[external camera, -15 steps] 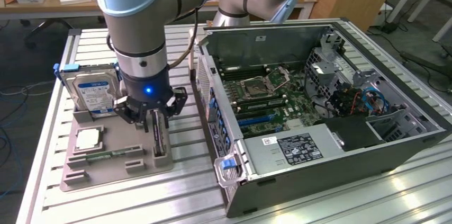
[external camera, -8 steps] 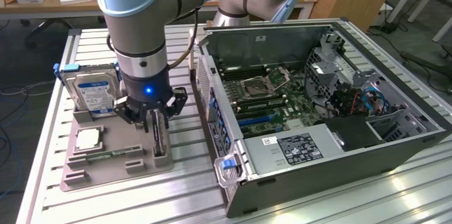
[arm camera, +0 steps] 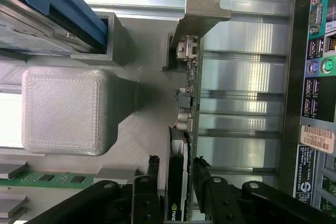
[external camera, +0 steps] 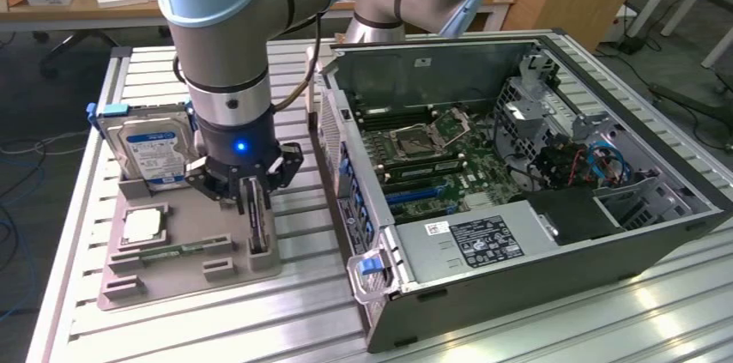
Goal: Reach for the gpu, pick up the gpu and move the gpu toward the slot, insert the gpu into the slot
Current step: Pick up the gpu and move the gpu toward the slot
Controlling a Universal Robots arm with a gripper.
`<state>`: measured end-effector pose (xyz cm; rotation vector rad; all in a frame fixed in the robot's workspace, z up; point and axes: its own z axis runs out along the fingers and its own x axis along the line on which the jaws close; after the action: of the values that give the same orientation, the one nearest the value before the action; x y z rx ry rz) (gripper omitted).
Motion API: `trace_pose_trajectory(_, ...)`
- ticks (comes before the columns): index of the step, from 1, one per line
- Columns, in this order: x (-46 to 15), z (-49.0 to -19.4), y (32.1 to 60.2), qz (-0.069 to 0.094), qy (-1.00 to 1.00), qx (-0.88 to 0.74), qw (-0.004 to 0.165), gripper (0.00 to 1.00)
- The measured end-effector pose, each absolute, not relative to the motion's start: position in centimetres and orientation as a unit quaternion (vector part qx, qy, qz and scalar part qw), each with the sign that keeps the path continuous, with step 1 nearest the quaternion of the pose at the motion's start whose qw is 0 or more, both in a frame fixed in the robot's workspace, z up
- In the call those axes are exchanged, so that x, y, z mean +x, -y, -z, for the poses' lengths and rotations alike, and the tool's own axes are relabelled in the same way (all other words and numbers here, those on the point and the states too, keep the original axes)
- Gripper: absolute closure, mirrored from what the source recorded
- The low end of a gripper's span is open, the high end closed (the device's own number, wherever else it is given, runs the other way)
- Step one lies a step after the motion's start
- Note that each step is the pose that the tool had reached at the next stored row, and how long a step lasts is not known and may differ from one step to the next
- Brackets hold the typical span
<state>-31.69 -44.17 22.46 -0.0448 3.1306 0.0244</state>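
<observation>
My gripper grabs the GPU by its black cooler section [external camera: 254, 215] next, to insert it into the blue slot [external camera: 414, 195].
The gpu [external camera: 257, 224] stands on edge in a slot of the grey holder tray [external camera: 184, 286], on the exterior view's left. My gripper [external camera: 254, 202] has come down over it from above. In the wrist view the gpu [arm camera: 188, 95] runs away from the camera, with its silver end bracket [arm camera: 202, 9] at the far end. The gripper [arm camera: 176, 162] is open with one black finger [arm camera: 153, 174] on each side of the card, close to its faces. The slot [external camera: 414, 195] is a long blue strip on the green motherboard inside the open computer case.
A silver-blue hard drive [external camera: 149, 144] stands at the tray's back, and a CPU [external camera: 143, 224] and a memory stick [external camera: 172, 253] lie beside the gpu. The open case [external camera: 641, 234] lies to the exterior view's right, its rear ports [arm camera: 315, 77] close to the tray. The table has a ribbed metal top.
</observation>
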Motion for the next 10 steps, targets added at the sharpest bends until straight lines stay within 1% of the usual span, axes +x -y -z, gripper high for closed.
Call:
trace_pose_trajectory(1,-31.69,-22.47,44.17,-0.008,-1.000,-0.014,0.005,0.62)
trace_pose_trajectory(2,-31.69,-22.46,44.17,-0.008,-1.000,-0.014,0.005,0.68)
trace_pose_trajectory(9,-31.69,-22.47,44.17,-0.008,-1.000,-0.014,0.005,0.69)
trace_pose_trajectory(10,-31.69,-22.47,44.17,-0.008,-1.000,-0.014,0.005,0.74)
